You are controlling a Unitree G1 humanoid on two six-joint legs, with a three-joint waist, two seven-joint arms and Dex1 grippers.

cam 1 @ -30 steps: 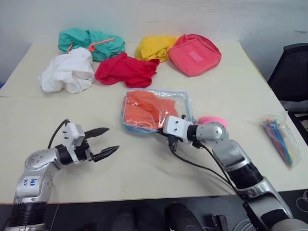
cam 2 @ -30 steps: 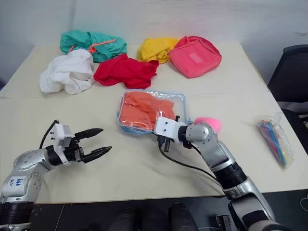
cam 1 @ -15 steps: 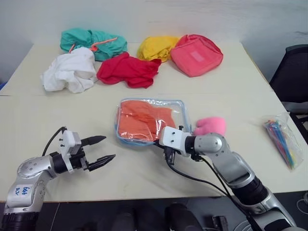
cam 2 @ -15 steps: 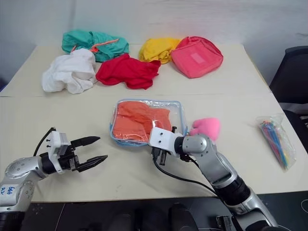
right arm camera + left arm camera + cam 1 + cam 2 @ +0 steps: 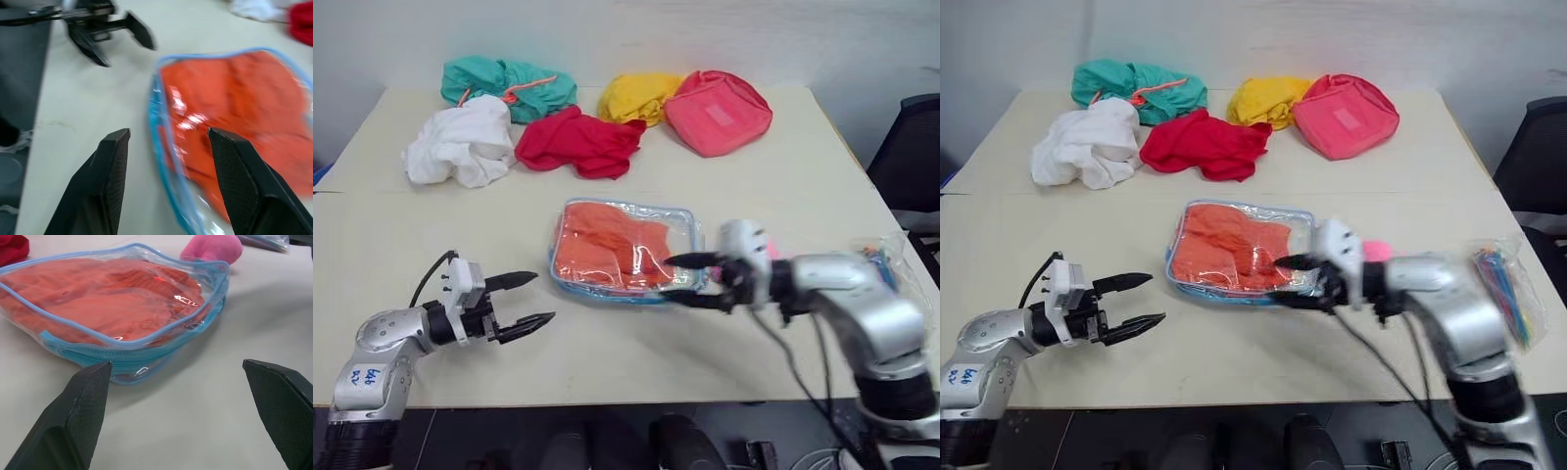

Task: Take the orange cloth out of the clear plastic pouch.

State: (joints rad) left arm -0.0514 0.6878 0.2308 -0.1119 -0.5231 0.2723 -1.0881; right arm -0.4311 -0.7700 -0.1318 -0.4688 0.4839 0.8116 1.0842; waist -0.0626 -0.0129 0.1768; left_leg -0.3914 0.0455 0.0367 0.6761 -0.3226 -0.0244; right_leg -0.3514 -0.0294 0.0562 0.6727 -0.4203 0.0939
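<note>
The orange cloth makes the pouch puff out wide, so my left gripper will next pinch the pouch by its narrow blue zipper edge [image 5: 599,292].
The clear plastic pouch [image 5: 676,227] with light blue zipper trim lies flat at mid-table. The orange cloth [image 5: 607,243] is inside it, filling most of it. My right gripper [image 5: 667,279] is open at the pouch's right end, its fingers pointing left over that corner and holding nothing. In the right wrist view the pouch [image 5: 161,105] lies just beyond the spread fingers [image 5: 113,176]. My left gripper [image 5: 544,297] is open and empty on the near left, a short gap from the pouch. Its wrist view shows the pouch's zipper edge [image 5: 122,355] ahead.
At the table's far side lie a teal cloth [image 5: 504,81], a white cloth [image 5: 460,147], a red cloth [image 5: 578,142], a yellow cloth [image 5: 634,96] and a coral-pink fabric pouch [image 5: 718,111]. A pink soft thing [image 5: 212,247] sits right of the clear pouch. A bag of coloured sticks [image 5: 1508,289] lies far right.
My right gripper was shut at the pouch's near edge. It has now opened and swung up and to the right. The left gripper has stayed open in place.
</note>
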